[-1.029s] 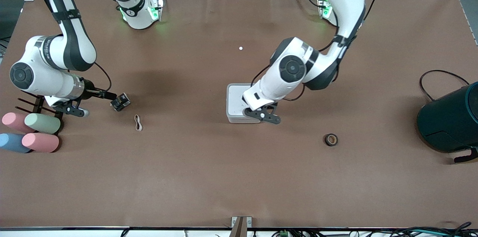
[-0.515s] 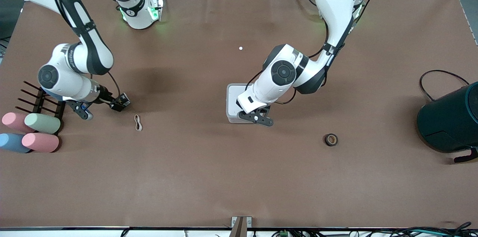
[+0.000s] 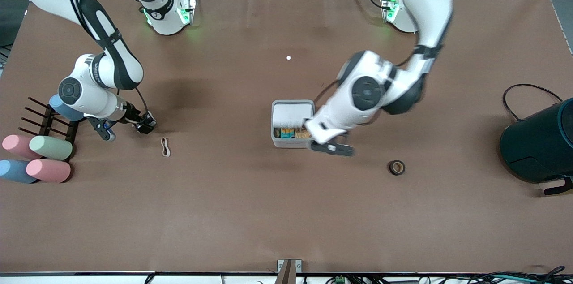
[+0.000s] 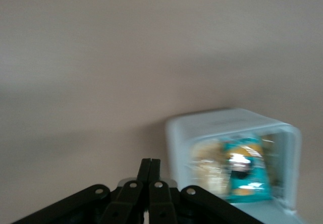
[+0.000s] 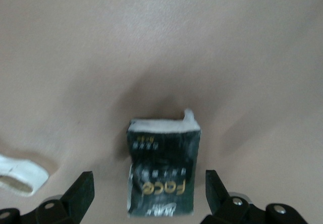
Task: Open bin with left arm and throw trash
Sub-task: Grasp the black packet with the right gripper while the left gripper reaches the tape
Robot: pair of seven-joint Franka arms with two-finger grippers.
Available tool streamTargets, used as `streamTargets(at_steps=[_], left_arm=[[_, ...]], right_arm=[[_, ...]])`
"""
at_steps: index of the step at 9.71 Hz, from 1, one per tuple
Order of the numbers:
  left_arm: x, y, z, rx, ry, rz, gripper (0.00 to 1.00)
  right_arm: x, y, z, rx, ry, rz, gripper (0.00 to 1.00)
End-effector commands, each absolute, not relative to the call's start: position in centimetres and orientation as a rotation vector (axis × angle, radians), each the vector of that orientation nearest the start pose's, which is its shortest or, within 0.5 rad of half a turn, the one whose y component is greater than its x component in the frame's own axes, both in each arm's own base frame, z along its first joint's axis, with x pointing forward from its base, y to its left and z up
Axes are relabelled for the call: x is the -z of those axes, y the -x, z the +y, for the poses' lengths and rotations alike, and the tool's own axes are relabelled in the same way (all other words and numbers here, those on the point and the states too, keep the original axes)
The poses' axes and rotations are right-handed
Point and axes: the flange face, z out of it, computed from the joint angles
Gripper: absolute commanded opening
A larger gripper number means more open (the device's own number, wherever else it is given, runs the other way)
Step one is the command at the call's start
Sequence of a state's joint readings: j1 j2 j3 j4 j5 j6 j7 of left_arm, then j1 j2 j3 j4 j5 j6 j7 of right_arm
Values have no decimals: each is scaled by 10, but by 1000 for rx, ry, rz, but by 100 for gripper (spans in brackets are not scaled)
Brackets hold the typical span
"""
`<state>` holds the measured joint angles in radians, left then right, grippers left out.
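Observation:
I should next use my right gripper to grab the black tissue packet by its gold-lettered end (image 5: 163, 189), and then I should put the packet into the white box with the snacks.
The bin (image 3: 286, 142) stands mid-table with its white lid swung up, and colourful packets show inside. It also shows in the left wrist view (image 4: 179, 133). My left gripper (image 3: 333, 148) is shut and empty, just beside the bin toward the left arm's end; its fingertips (image 4: 150, 166) are pressed together. My right gripper (image 3: 142, 126) is open, low over the black tissue packet (image 3: 148, 122), which lies between its fingers (image 5: 83, 191) in the right wrist view (image 5: 163, 171). The beige band loop (image 3: 165, 146) lies nearer the camera than the packet. The dark tape roll (image 3: 396, 167) lies near the left gripper.
A large dark teal cylinder (image 3: 539, 145) with a cable stands at the left arm's end. Several pastel cylinders (image 3: 48, 170) and a dark rack (image 3: 42, 123) sit at the right arm's end, close to the right arm's wrist.
The bin's lid has gone from shut to open. My left gripper has moved off the lid toward the left arm's end. My right gripper has come down over the tissue packet.

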<state>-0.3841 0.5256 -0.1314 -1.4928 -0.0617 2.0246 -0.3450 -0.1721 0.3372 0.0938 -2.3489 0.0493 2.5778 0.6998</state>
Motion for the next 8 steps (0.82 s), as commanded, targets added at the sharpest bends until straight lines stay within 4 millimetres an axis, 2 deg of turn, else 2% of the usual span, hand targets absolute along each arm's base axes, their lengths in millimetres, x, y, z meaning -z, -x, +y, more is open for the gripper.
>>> streamTargets(at_steps=[1,2,3,4,5,6,7,8], left_arm=[[-346,-648,-244,-75,3111,239,80],[-321,-665,-207,-82,3072,335,100],[-291,-677,-179,-74,3065,375,100],[-258,-682,-155,-98,3070,369,100],[-239,-680,-153,-86,3067,400,100],[-227,-674,-152,-74,3071,405,100],[-217,-670,-152,-47,3078,407,100],[-203,-668,-151,-22,3090,400,100]], right_arm=[[-161,-493,-37,-208,2842,1273,98],[-160,-492,-36,-212,2844,1269,92],[-162,-493,-36,-215,2845,1269,67],[-167,-496,-36,-213,2844,1268,46],[-174,-500,-35,-234,2848,1265,30],[-190,-507,-35,-264,2850,1269,13],[-207,-511,-30,-283,2858,1260,1],[-224,-518,-18,-254,2866,1238,0]])
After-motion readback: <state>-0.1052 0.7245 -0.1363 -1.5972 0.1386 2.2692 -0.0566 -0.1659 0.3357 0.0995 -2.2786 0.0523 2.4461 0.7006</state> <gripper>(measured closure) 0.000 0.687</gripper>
